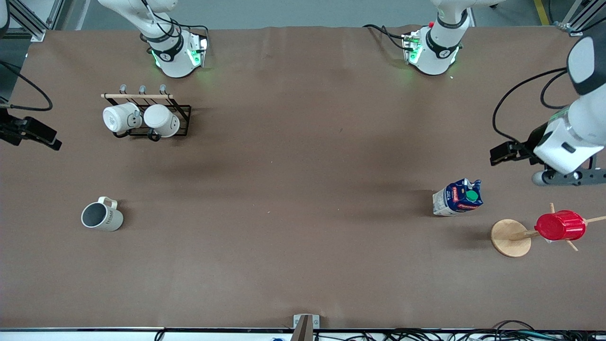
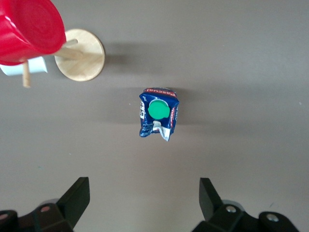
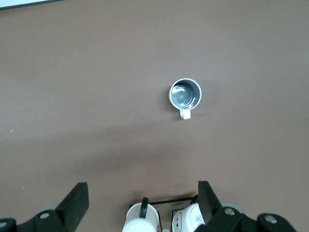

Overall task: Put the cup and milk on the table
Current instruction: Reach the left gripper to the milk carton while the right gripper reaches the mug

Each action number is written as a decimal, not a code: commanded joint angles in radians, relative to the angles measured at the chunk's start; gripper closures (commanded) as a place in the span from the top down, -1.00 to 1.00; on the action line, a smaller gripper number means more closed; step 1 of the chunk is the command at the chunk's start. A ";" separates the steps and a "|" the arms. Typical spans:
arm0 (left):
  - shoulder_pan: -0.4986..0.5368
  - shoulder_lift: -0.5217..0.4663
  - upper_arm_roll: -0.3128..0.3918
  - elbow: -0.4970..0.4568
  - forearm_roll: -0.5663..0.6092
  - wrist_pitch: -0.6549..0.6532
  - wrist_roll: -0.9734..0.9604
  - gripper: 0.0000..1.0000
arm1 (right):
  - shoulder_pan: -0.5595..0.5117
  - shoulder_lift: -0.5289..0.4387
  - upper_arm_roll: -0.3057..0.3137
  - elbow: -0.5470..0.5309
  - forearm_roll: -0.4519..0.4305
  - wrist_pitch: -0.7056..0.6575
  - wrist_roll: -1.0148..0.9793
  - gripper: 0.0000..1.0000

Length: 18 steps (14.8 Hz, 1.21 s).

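The white cup needs to go in its place on the tabletop, so my right gripper should pick it up by its rim next.
The white cup (image 1: 102,216) stands upright on the brown table (image 1: 303,189) toward the right arm's end; the right wrist view shows its grey inside (image 3: 185,94). The milk (image 1: 458,197) stands on the table toward the left arm's end, and its green cap shows in the left wrist view (image 2: 158,110). My left gripper (image 1: 503,154) hangs open and empty high over bare table beside the milk, its jaws wide apart (image 2: 143,198). My right gripper (image 1: 47,139) hangs open and empty high over the table's edge at the right arm's end (image 3: 142,200), apart from the cup.
A black rack (image 1: 182,113) holds two white mugs (image 1: 122,117), nearer to the robot bases than the cup; they show in the right wrist view (image 3: 142,221). A red ribbed cup (image 1: 560,225) hangs on a wooden stand (image 1: 509,237) beside the milk.
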 commanded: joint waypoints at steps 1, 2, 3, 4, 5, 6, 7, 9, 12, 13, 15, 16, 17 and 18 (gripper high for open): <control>-0.008 0.051 -0.006 0.013 0.023 0.034 -0.047 1.00 | -0.080 0.054 0.012 0.006 0.001 0.064 -0.012 1.00; -0.007 0.056 -0.006 0.003 0.023 0.055 -0.047 1.00 | -0.092 0.073 0.011 0.006 0.001 0.099 -0.040 1.00; -0.005 0.057 -0.006 -0.016 0.025 0.084 -0.046 1.00 | -0.111 0.103 0.011 0.006 0.001 0.136 -0.063 1.00; -0.004 0.063 -0.007 -0.031 0.040 0.113 -0.047 1.00 | -0.135 0.139 0.011 0.006 0.001 0.184 -0.078 1.00; -0.002 0.068 -0.007 -0.046 0.064 0.135 -0.047 1.00 | -0.146 0.173 0.011 0.006 0.001 0.214 -0.098 1.00; -0.002 0.072 -0.007 -0.060 0.081 0.155 -0.047 1.00 | -0.160 0.214 0.011 0.006 0.001 0.239 -0.119 1.00; -0.001 0.077 -0.007 -0.076 0.084 0.176 -0.050 1.00 | -0.167 0.253 0.011 0.006 0.001 0.265 -0.135 1.00; 0.001 0.098 -0.007 -0.089 0.084 0.212 -0.063 1.00 | -0.174 0.337 0.011 0.004 0.001 0.317 -0.152 1.00; -0.002 0.132 -0.010 -0.094 0.075 0.232 -0.067 1.00 | -0.204 0.448 0.012 0.004 0.001 0.420 -0.219 1.00; -0.005 0.143 -0.010 -0.096 0.074 0.232 -0.066 1.00 | -0.207 0.469 0.013 0.004 0.001 0.446 -0.236 1.00; -0.004 0.164 -0.013 -0.096 0.069 0.233 -0.067 1.00 | -0.206 0.514 0.013 0.006 0.001 0.497 -0.236 1.00; -0.005 0.171 -0.015 -0.096 0.068 0.235 -0.067 1.00 | -0.206 0.537 0.013 0.006 0.001 0.520 -0.236 1.00; -0.004 0.177 -0.016 -0.099 0.068 0.238 -0.067 1.00 | -0.206 0.561 0.013 0.006 0.001 0.547 -0.238 1.00; -0.005 0.177 -0.018 -0.106 0.068 0.241 -0.067 1.00 | -0.206 0.581 0.013 0.006 0.001 0.575 -0.238 1.00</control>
